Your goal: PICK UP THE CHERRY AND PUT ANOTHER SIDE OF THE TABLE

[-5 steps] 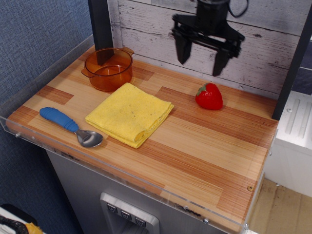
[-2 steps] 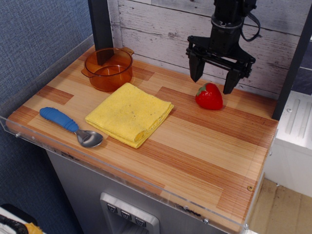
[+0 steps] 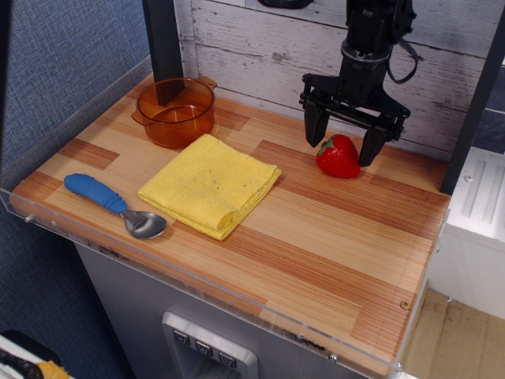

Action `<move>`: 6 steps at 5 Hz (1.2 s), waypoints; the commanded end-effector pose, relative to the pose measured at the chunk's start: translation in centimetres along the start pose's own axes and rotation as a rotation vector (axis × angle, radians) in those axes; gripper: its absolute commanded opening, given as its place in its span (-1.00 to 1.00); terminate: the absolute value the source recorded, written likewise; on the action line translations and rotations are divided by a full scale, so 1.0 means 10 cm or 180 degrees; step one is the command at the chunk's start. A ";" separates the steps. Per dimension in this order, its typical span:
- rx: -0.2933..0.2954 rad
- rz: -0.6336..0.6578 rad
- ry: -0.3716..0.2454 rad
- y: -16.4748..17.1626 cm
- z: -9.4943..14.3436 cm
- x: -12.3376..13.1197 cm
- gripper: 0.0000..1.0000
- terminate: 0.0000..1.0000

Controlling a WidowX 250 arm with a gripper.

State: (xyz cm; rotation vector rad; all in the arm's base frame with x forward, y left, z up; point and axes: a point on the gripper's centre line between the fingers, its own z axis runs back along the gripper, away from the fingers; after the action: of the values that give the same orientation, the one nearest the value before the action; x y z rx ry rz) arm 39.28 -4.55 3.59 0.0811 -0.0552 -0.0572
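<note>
My gripper grabs the strawberry by its red body point(image 3: 339, 161) next, to put it on another side of the table.
The strawberry point(image 3: 338, 157), a glossy red strawberry-shaped toy with a green cap, lies on the wooden table point(image 3: 316, 237) at the far right, near the back wall. My black gripper point(image 3: 341, 148) is open and hangs straight over it. Its two fingers straddle the strawberry, one on the left and one on the right, with the tips down at about the fruit's upper half. I cannot tell whether the fingers touch it.
An orange transparent pot point(image 3: 175, 110) stands at the back left. A folded yellow cloth point(image 3: 210, 184) lies in the middle. A blue-handled spoon point(image 3: 112, 204) lies at the front left. A clear acrylic rim point(image 3: 197, 288) edges the table. A dark post point(image 3: 162, 39) stands behind the pot.
The gripper has moved right and come down from above the back wall area until its open fingers sit on either side of the strawberry. The strawberry has not moved.
</note>
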 end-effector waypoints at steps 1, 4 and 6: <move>0.0057 0.0052 -0.0025 0.01 0.09 0.01 1.00 -1.00; 0.0091 0.0114 0.0015 0.04 0.02 0.02 1.00 -1.00; 0.0070 0.0190 0.0010 0.06 0.00 0.01 -1.00 -1.00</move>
State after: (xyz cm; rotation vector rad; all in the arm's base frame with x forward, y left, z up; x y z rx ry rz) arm 39.31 -4.18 2.44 0.1050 -0.0218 -0.0028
